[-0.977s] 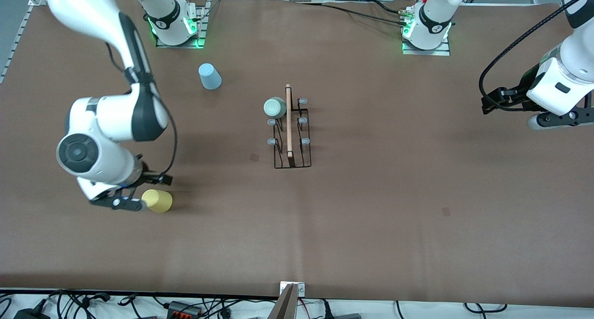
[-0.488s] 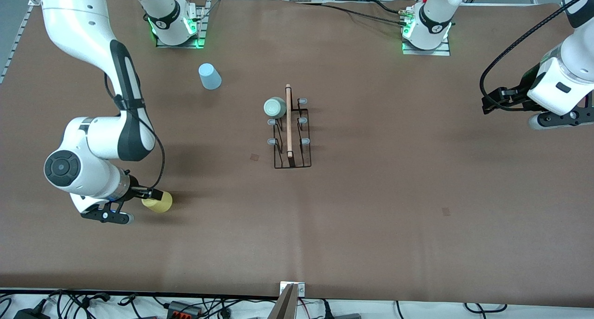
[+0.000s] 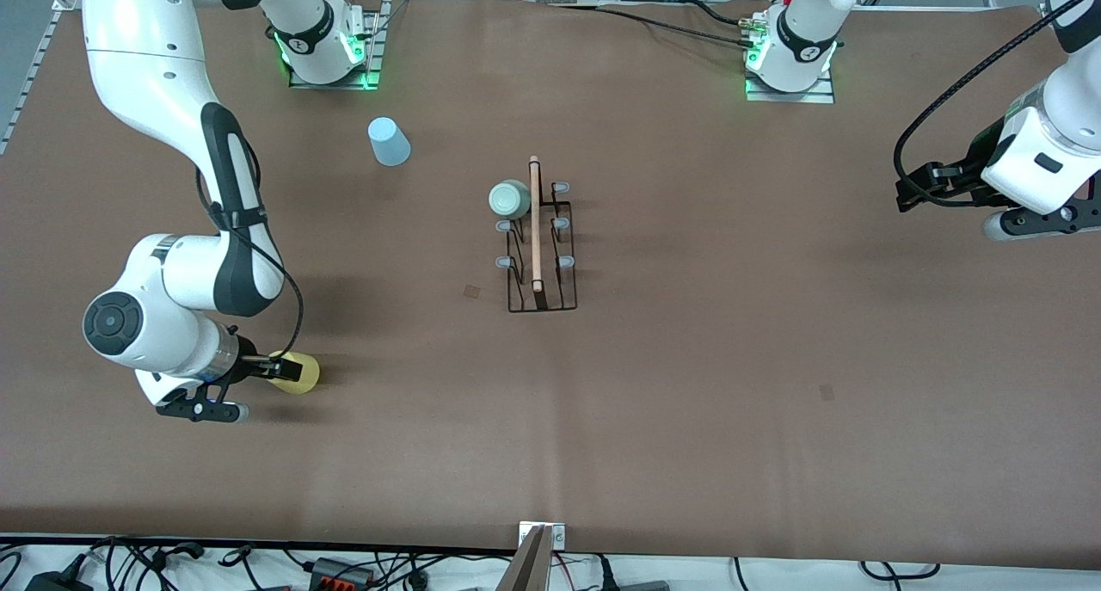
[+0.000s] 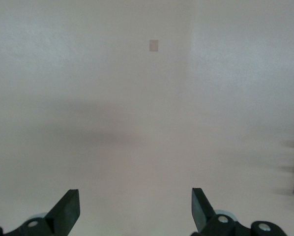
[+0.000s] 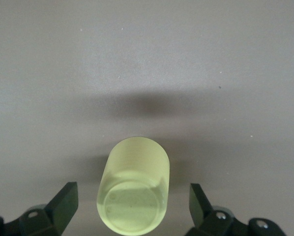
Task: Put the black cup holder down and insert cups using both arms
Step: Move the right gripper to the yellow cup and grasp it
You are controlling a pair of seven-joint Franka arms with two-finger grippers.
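The yellow cup's opening should stay free to slip over a holder prong, so my right gripper should next grip the yellow cup by its side beside the base.
The black cup holder stands mid-table with its wooden rod on top. A sage green cup sits on one prong at the end farthest from the front camera. A light blue cup stands upside down near the right arm's base. The yellow cup stands upside down toward the right arm's end. My right gripper is open, low at the table, with a finger on each side of the yellow cup and a gap at both; the cup's base faces the wrist. My left gripper waits open and empty over bare table.
Two small dark patches mark the brown table cover. The arm bases stand along the edge farthest from the front camera. A metal bracket and cables lie at the edge nearest to it.
My right arm has swung toward its end of the table and turned its wrist, so its open fingers now straddle the yellow cup. The cup has not moved. The left arm has barely shifted.
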